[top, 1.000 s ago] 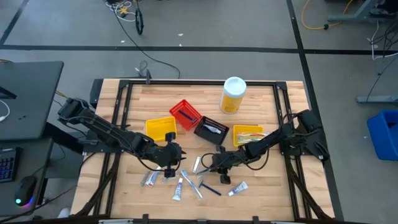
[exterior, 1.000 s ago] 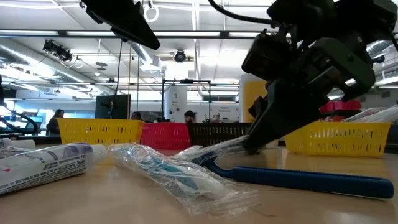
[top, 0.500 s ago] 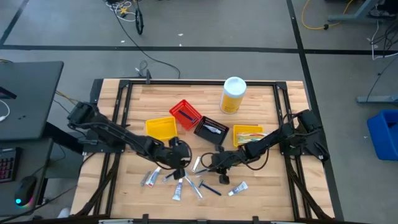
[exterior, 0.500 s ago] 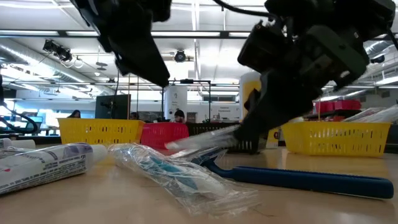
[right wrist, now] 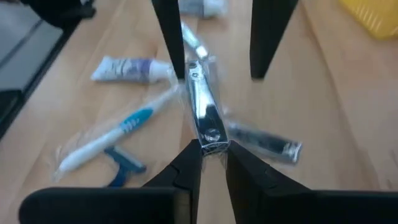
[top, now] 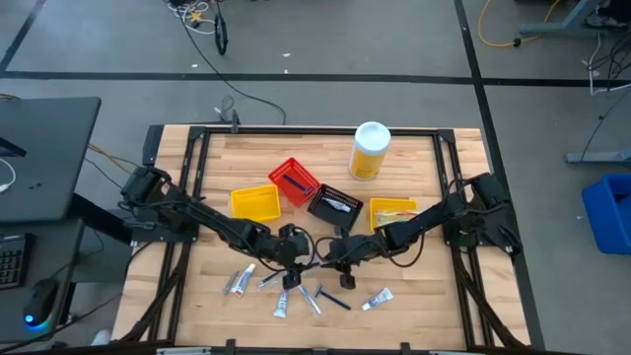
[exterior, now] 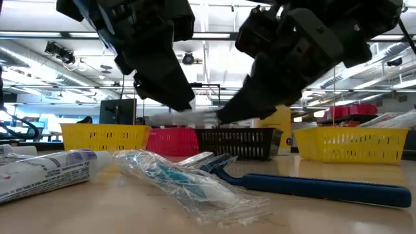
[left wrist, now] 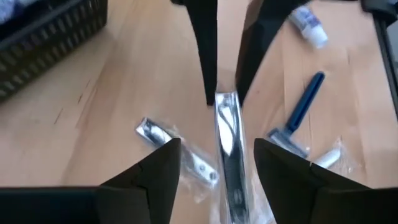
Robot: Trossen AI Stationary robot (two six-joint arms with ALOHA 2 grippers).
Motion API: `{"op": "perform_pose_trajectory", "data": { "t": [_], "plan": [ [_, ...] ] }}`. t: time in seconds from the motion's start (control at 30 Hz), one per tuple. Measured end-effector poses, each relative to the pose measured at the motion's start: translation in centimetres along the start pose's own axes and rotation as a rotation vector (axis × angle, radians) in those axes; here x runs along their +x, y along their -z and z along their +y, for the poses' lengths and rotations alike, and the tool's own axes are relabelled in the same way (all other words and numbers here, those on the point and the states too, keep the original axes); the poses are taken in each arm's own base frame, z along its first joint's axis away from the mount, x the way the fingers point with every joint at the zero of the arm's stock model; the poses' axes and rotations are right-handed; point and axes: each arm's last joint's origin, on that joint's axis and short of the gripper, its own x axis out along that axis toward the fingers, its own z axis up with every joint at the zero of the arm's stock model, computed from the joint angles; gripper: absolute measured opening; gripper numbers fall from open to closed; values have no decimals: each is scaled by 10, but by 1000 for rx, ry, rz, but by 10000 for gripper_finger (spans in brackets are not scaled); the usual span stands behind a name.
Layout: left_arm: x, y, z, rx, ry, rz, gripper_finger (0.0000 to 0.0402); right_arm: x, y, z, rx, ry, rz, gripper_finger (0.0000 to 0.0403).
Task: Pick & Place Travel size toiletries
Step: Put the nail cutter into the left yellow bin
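The silver item is to be sorted into the empty yellow bin, so the left gripper should grab the silver item by its free wrapped end (left wrist: 235, 190).
Of the travel size toiletries, one silver item in clear wrap (right wrist: 202, 112) hangs above the table with my right gripper (right wrist: 210, 163) shut on it. My left gripper (left wrist: 217, 168) is open and faces the right one. Its fingers (right wrist: 169, 37) stand on either side of the item's free end; I cannot tell whether they touch it. In the high view the two grippers meet at mid-table (top: 314, 254). On the table lie a wrapped toothbrush (exterior: 188, 179), a blue razor (exterior: 325, 185) and tubes (top: 282, 304). My right gripper pinches the silver item's near end (right wrist: 210, 140) between its two fingers. The fingers slant down from the table's right side, and the item sticks out beyond them toward the left gripper. It is lifted clear of the table, roughly level (exterior: 185, 117).
At the back stand a yellow bin (top: 254, 203), a red bin (top: 294, 180), a black bin (top: 333, 207) and a second yellow bin (top: 392, 212). A big yellow bottle (top: 370, 150) stands behind them. A loose tube (top: 375, 298) lies at the near right.
My left gripper has come down and toward the table's right, up to the right gripper. My right gripper has raised the silver item off the table, so that it now hangs clear and nearly level between the two grippers.
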Motion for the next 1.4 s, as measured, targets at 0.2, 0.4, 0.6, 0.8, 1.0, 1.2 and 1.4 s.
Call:
{"op": "perform_pose_trajectory", "data": {
  "t": [0.2,0.4,0.6,0.8,1.0,1.2,1.4],
  "plan": [
    [2,0,1,30,-4,-1,213,0,-8,-4,13,8,-67,65],
    [2,0,0,74,6,5,206,0,-12,-8,22,33,-106,66],
    [2,0,2,74,2,7,147,0,-14,-9,9,47,-127,66],
    [3,-4,9,58,-37,-2,65,0,-15,-10,-4,49,-132,71],
    [4,-6,14,50,-48,-5,60,0,-12,-13,-15,59,-93,102],
    [-4,-2,22,-23,-103,77,72,1,-10,-25,-1,90,-55,174],
    [-41,-4,40,-41,-255,158,60,1,-12,-37,4,124,-56,243]
  ]
}}
